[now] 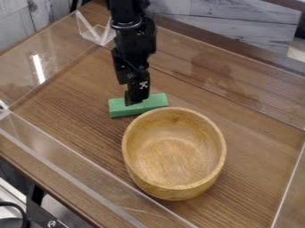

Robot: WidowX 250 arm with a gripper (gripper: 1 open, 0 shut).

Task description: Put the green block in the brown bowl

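The green block needs to go in the brown bowl (216, 134), so my gripper should grab it by its middle (138, 104) next.
The green block (123, 109) lies flat on the wooden table, just beyond the far-left rim of the brown bowl (216, 134). The bowl stands upright with nothing in it. My black gripper (136, 94) points straight down over the middle of the block, its fingertips just above the block's top or touching it. The fingers look spread apart, with nothing held between them. The arm hides the far middle part of the block.
The wooden table (238, 85) is ringed by clear plastic walls (48, 142) along its front and left edges. A pale marble wall (238, 22) rises behind. A clear plastic bracket stands beside the arm.
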